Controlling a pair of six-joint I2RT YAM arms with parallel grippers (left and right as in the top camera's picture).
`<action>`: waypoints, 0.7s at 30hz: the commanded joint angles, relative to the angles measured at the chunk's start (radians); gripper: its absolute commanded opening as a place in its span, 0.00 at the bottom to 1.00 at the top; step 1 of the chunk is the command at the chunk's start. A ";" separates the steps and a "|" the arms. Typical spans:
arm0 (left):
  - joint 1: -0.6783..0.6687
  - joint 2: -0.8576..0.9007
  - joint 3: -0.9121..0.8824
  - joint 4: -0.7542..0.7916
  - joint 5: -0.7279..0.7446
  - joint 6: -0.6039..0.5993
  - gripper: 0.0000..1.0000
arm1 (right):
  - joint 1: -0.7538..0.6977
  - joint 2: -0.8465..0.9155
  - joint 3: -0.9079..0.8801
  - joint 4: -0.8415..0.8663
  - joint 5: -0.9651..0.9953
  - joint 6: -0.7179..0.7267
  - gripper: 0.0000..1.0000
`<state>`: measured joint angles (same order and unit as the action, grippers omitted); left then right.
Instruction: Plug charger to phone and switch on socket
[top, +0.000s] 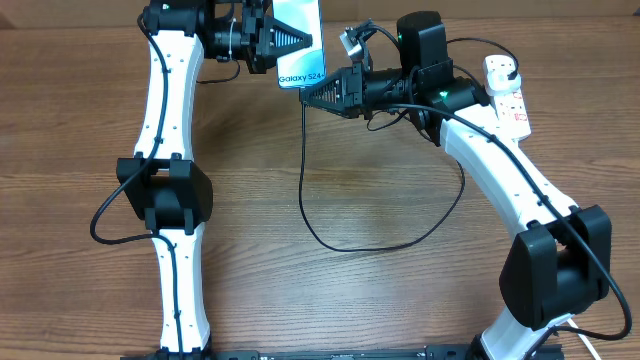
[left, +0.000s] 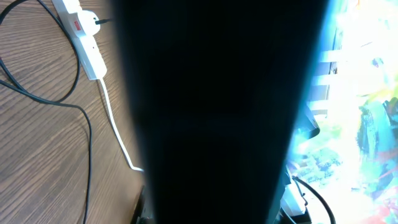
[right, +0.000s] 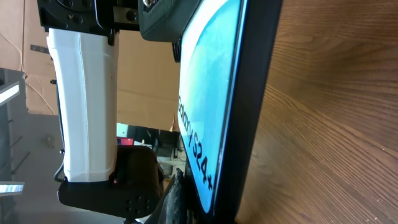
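My right gripper is ready to release the charger and should let go of it: the fingers meet the phone's lower edge (top: 299, 85), and the charger's cable lines up with the middle of that edge.
My left gripper (top: 295, 42) is shut on the phone (top: 302, 70) and holds it off the table at the back, cyan "Galaxy S24" screen up. In the left wrist view the phone's dark back (left: 217, 112) fills the middle and hides the fingers. My right gripper (top: 308, 97) is shut on the tip end of the charger (top: 303, 190), right at the phone's lower edge. The right wrist view shows the screen (right: 208, 93) just beside my fingers (right: 186, 202); the connector tip itself is hidden. The black cable loops over the table to the socket (top: 508, 95).
The socket also shows in the left wrist view (left: 84, 37), with its thick white cord (left: 115, 124) and the black cable (left: 89, 143) lying on the wood. The cable loop lies mid-table between the arms. Beyond the table's back edge are cardboard boxes (right: 146, 74).
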<state>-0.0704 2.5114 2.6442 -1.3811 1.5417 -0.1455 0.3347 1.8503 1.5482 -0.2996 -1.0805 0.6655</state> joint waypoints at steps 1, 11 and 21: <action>-0.053 -0.015 0.015 -0.021 0.019 0.057 0.04 | -0.040 -0.007 0.030 0.056 0.122 -0.007 0.04; -0.053 -0.015 0.015 -0.021 0.019 0.057 0.04 | -0.040 -0.007 0.030 0.056 0.141 -0.002 0.04; -0.051 -0.015 0.015 -0.017 0.017 0.057 0.04 | -0.040 -0.007 0.030 0.058 0.163 0.012 0.24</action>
<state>-0.0704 2.5114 2.6442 -1.3785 1.5337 -0.1329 0.3317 1.8507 1.5478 -0.2905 -1.0687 0.6804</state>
